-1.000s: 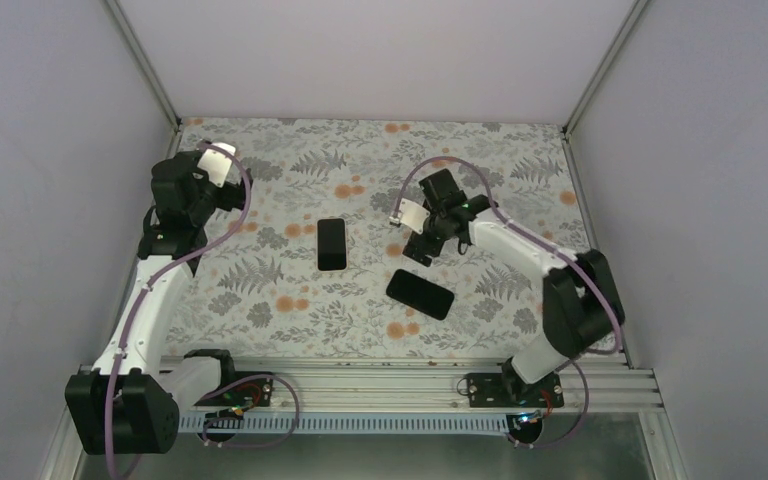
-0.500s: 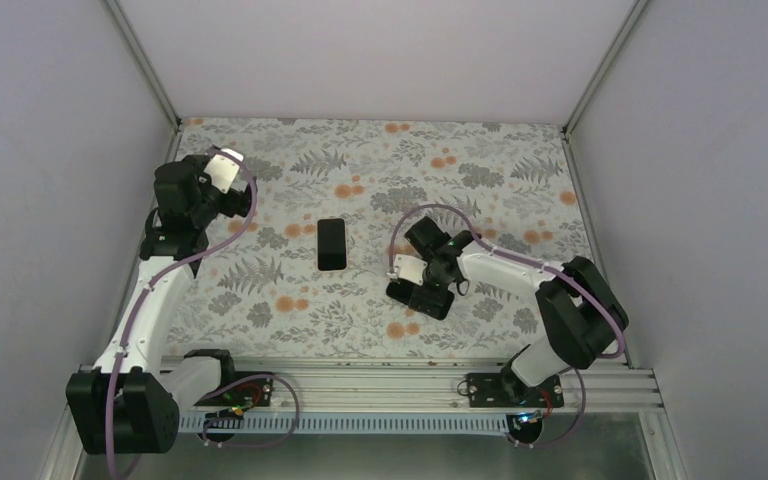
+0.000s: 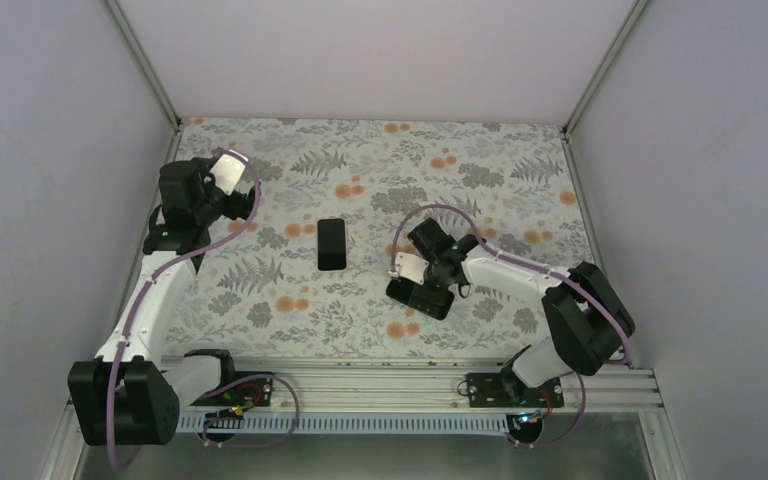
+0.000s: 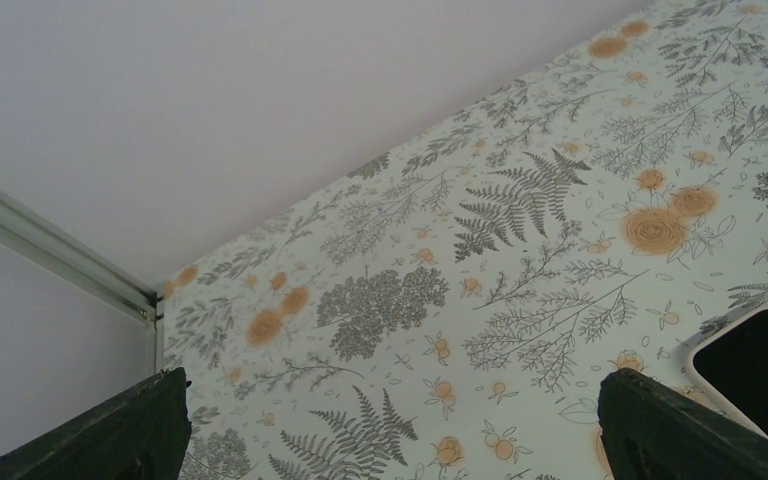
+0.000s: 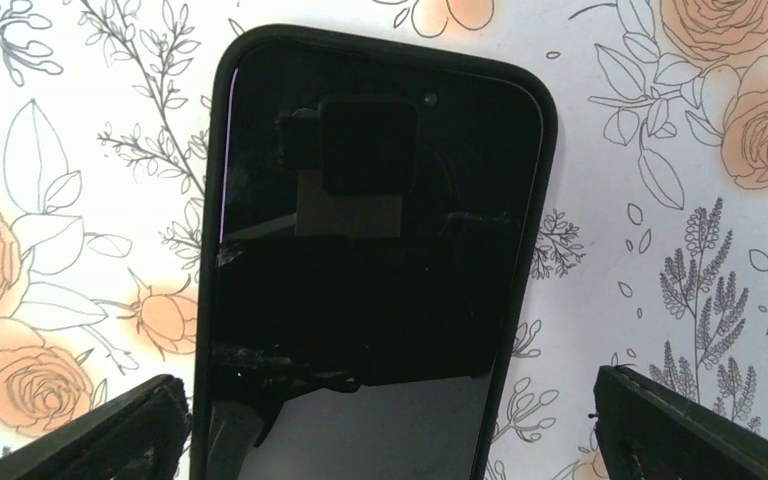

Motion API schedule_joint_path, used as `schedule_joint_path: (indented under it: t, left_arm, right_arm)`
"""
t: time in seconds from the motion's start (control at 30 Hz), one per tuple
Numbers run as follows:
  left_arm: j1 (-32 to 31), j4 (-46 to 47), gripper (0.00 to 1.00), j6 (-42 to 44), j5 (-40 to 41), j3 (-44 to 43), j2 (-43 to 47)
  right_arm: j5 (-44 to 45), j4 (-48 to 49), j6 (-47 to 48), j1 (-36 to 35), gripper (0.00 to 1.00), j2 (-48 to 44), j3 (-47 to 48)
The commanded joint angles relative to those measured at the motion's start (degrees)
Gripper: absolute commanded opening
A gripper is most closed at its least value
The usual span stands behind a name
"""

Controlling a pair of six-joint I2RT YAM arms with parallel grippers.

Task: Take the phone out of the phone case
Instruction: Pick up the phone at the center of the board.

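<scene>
The fingertips on either side of the phone [image 3: 421,298] [image 5: 358,335] are still above the phone, and closing now would miss. It is too early to close, so my right gripper lowers first.
A black phone in a black case [image 5: 370,270] lies screen up on the floral table; it also shows in the top view [image 3: 407,290]. My right gripper [image 5: 385,445] is open and low over the phone's near end, one finger on each side of it, not closed on it. It shows in the top view [image 3: 424,287] too. A second dark slab with a light rim [image 3: 331,244] lies flat at the table's middle; its corner shows in the left wrist view [image 4: 760,370]. My left gripper [image 4: 390,440] is open and empty, raised at the far left [image 3: 218,200].
The floral mat [image 3: 290,300] covers the table. Grey walls stand on three sides, with a metal post in the far left corner [image 4: 50,255]. An aluminium rail [image 3: 380,380] runs along the near edge by the arm bases.
My right gripper has come from the back middle down and forward over the near phone, and has stayed there for the last half second. The left arm has shifted only slightly.
</scene>
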State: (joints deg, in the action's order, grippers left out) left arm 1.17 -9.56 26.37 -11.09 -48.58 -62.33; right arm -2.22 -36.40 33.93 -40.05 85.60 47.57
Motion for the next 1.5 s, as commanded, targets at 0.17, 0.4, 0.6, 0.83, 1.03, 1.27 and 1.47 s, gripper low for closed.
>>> schedule_joint_path:
  t: [0.17,0.4,0.6,0.83,1.03,1.27,1.47]
  left_arm:
    - [0.3,-0.9,1.00,1.2,-0.9,0.1,0.4]
    - [0.3,-0.7,1.00,1.2,-1.6,0.2,-0.3]
    - [0.3,-0.8,1.00,1.6,-1.8,-0.1,-1.1]
    - [0.2,-4.6,1.00,4.4,-4.7,-2.2,-3.4]
    - [-0.2,-13.7,1.00,8.6,-8.6,-6.9,-5.8]
    - [-2.6,-21.9,0.99,11.8,-14.8,-10.4,-7.6]
    - [-9.9,-35.8,0.98,15.2,-26.7,-18.5,-16.5]
  right_arm:
    - [0.4,1.5,-1.8,-0.2,1.00,2.8,0.3]
    - [0.1,0.6,-2.4,-0.3,1.00,4.8,-0.5]
    - [-0.3,-0.2,-2.7,-0.2,1.00,6.5,-2.2]
    - [4.6,-0.1,-2.8,2.4,1.00,6.6,-7.0]
    - [7.3,0.8,-3.0,4.7,0.84,8.2,-9.7]
    - [7.2,1.5,-3.3,4.7,0.62,9.3,-6.8]
    - [6.6,3.8,0.1,4.2,0.53,2.3,-2.2]
